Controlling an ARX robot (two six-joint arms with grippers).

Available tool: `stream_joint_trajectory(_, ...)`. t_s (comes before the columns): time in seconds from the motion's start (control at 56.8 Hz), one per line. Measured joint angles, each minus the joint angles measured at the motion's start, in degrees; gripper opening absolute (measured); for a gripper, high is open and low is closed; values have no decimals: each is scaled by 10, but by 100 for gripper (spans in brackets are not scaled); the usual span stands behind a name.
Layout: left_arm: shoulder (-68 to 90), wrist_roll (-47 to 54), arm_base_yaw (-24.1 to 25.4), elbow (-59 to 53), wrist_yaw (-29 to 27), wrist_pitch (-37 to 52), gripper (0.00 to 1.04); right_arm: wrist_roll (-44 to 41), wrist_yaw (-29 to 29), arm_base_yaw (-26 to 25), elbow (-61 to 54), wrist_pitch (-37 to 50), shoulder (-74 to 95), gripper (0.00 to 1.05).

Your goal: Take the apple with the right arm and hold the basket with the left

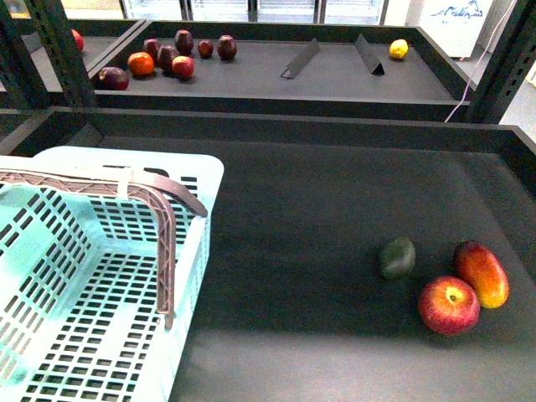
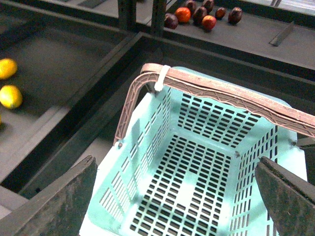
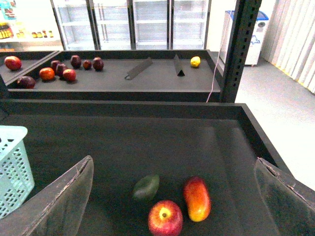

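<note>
The basket should be held steady for the apple, so my left gripper should next grab the basket by its brownish lattice handle.
The red apple lies on the dark shelf surface at the near right, beside an elongated red-and-yellow fruit and a small dark green fruit. From above, my right gripper stands open with the apple between and below its fingers, untouched. The pale mint basket with its brownish lattice handle fills the near left. My left gripper hovers open over the basket's slotted floor, its handle ahead of it. No arm shows in the front view.
A raised dark shelf rim separates this tray from a back tray holding several dark red and orange fruits, two metal dividers and a yellow fruit. Yellow fruits lie in a side tray.
</note>
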Motion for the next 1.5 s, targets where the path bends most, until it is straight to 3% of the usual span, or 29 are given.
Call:
stream_joint_trajectory(0.176,181,-156,24,71,90,78,98,0,0,0,0,0,0,96)
stream_joint_trajectory(0.44,428,-386,41,151,138,136,98,0,0,0,0,0,0,96)
stream_joint_trajectory(0.687,562,-479,61,238,155,162,98,0,0,0,0,0,0,96)
stream_joint_trajectory(1.145,678,-562,52,317,169,170,97,0,0,0,0,0,0,96)
stream_joint_trajectory(1.18,679,-564,50,324,168,169,88,0,0,0,0,0,0,96)
stream_joint_trajectory(1.198,679,-570,49,334,166,167,70,0,0,0,0,0,0,96)
stream_joint_trajectory(1.321,680,-581,48,335,164,156,49,0,0,0,0,0,0,96)
stream_joint_trajectory(1.427,683,-594,48,335,164,150,23,0,0,0,0,0,0,96)
stream_joint_trajectory(1.497,683,-597,49,335,165,150,19,0,0,0,0,0,0,96)
